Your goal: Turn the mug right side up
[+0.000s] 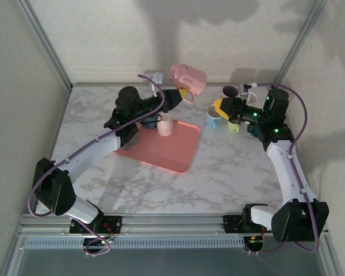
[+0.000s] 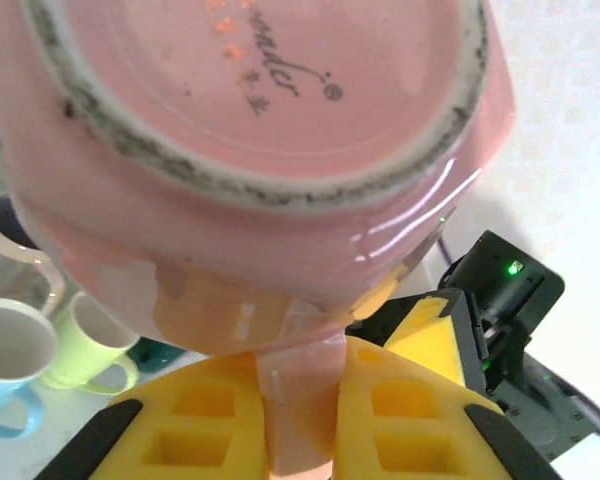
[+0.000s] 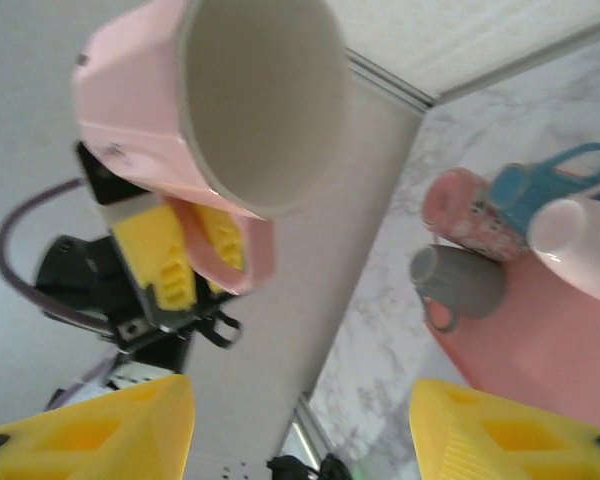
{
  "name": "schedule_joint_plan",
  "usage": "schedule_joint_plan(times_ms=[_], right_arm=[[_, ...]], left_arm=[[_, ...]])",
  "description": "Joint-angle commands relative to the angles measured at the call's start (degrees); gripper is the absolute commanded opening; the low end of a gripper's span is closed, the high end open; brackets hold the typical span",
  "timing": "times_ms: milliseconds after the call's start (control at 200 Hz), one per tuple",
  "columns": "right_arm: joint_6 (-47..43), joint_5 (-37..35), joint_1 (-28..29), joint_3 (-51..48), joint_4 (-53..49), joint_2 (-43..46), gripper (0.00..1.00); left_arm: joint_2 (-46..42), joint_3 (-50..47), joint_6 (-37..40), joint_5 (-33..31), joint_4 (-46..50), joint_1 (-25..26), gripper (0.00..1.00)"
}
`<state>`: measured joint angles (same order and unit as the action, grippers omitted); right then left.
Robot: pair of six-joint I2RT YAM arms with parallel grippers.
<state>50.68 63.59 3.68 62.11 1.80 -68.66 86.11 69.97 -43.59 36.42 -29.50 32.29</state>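
The right gripper grabs the pink mug's handle [image 1: 191, 98] [image 3: 256, 254] from the side of the mug's opening next, which leaves the mug's base free to set the mug right side up.
The pink mug [image 1: 188, 77] hangs in the air above the far edge of the pink tray [image 1: 178, 155], tipped on its side. My left gripper [image 1: 184, 92] is shut on its handle. In the left wrist view the mug's base [image 2: 270, 120] faces the camera, and the handle [image 2: 300, 410] is pinched between the yellow pads [image 2: 400, 420]. In the right wrist view the mug's mouth [image 3: 265, 95] points at the camera. My right gripper [image 1: 221, 107] stands open to the right of the mug, nothing between its fingers [image 3: 90, 430].
On the tray stand a pale pink mug [image 1: 165, 124] and a dark mug [image 1: 151, 121]. A blue mug [image 1: 213, 117] and a green mug [image 1: 234, 126] sit under the right gripper. Another dark mug [image 1: 230, 91] stands by the back wall.
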Motion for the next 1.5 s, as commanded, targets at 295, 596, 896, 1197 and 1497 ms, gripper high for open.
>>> schedule_joint_plan(times_ms=[295, 596, 896, 1197, 1497], right_arm=[[24.0, -6.7, 11.3, -2.3, 33.3, -6.6, 0.58], [30.5, -10.6, 14.6, -3.0, 42.0, -9.6, 0.51], [37.8, -14.4, 16.5, -3.3, 51.8, -13.3, 0.40], [41.5, -15.8, 18.0, -2.3, 56.6, -15.5, 0.25], [31.2, -17.2, 18.0, -1.3, 48.4, -12.5, 0.00]], left_arm=[[-4.1, -5.3, -8.8, 0.1, -26.3, 0.1, 0.00], [-3.9, -5.6, -9.5, 0.0, -27.7, 0.2, 0.00], [-3.2, -6.7, -10.7, 0.0, -29.3, 0.2, 0.00], [-2.3, -8.8, -10.9, -0.8, -31.4, 0.6, 0.00], [-2.4, -9.6, -9.9, 0.0, -27.3, 0.7, 0.10]])
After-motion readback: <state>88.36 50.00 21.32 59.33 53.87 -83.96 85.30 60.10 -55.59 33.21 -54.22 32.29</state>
